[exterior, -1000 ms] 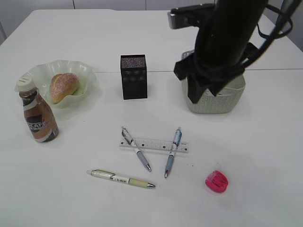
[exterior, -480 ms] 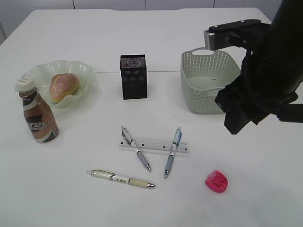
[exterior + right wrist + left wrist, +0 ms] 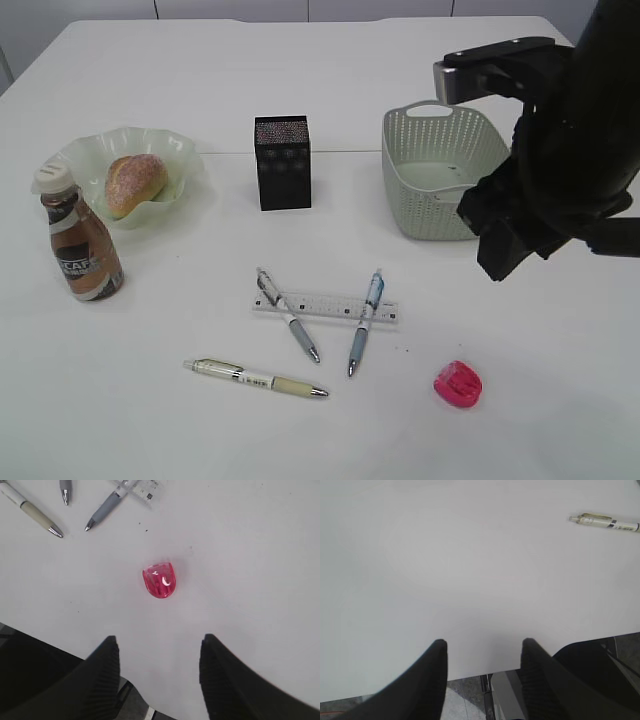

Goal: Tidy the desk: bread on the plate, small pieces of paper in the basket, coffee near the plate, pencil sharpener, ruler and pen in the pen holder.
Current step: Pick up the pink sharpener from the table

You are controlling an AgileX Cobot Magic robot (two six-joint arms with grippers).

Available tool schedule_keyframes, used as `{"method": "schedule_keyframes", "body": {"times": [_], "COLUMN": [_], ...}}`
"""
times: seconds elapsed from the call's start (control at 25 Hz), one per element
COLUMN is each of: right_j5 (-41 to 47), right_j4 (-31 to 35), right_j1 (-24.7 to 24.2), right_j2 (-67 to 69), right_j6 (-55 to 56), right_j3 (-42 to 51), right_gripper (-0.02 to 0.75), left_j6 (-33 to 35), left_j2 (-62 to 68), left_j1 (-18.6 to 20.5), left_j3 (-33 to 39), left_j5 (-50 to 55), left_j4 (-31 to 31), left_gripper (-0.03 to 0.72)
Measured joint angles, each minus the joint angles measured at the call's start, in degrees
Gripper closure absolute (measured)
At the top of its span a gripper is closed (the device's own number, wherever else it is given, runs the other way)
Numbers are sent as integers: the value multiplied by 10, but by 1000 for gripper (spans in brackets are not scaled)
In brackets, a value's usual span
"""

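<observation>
My right gripper picks up the pink pencil sharpener [image 3: 159, 579] by its two facing sides next, since one end [image 3: 161, 595] of it curves round.
The bread [image 3: 134, 183] lies on the pale green plate [image 3: 185, 150] at the left, with the coffee bottle [image 3: 80, 245] beside it. The black pen holder [image 3: 283, 162] stands mid-table, the basket [image 3: 432, 185] to its right. A clear ruler [image 3: 325, 307] lies under two pens [image 3: 288, 314] [image 3: 365, 322]; a cream pen [image 3: 255, 378] lies in front. The pink pencil sharpener [image 3: 458, 385] [image 3: 159, 579] sits at front right. My right gripper [image 3: 159, 642] is open and empty, above the table in front of the sharpener. My left gripper [image 3: 482, 647] is open and empty over the table's edge.
The right arm [image 3: 560, 150] hangs over the right side of the table, partly in front of the basket. The left wrist view shows the cream pen [image 3: 605, 521] at the upper right and the table edge below the fingers.
The right arm swung from over the basket to the right of it, uncovering the basket, then held nearly still. The table's objects have not moved.
</observation>
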Motion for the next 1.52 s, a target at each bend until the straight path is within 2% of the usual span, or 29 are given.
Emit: {"method": "schedule_keyframes", "body": {"times": [0.12,0.28,0.44,0.76,1.16,1.52], "right_j5": [0,0,-1,-12,-121,-144], "right_j4": [-1,-1,-1,7,7,12], "right_j1": [0,0,0,0,0,0], "right_j2": [2,24,54,135,155,213], "right_j6": [1,1,-10,-36,-79,-106], "right_j3": [0,0,0,3,57,57], "right_gripper": [330,235,205,206,209,239], "left_j6": [0,0,0,0,0,0], "left_j2": [-1,-2,-2,-2,-2,-2], "left_j1": [0,0,0,0,0,0], "left_j3": [0,-1,-1,-1,-1,-1], "left_j5": [0,0,0,0,0,0], "left_j4": [0,0,0,0,0,0], "left_gripper": [335,335,335,335,335,335]}}
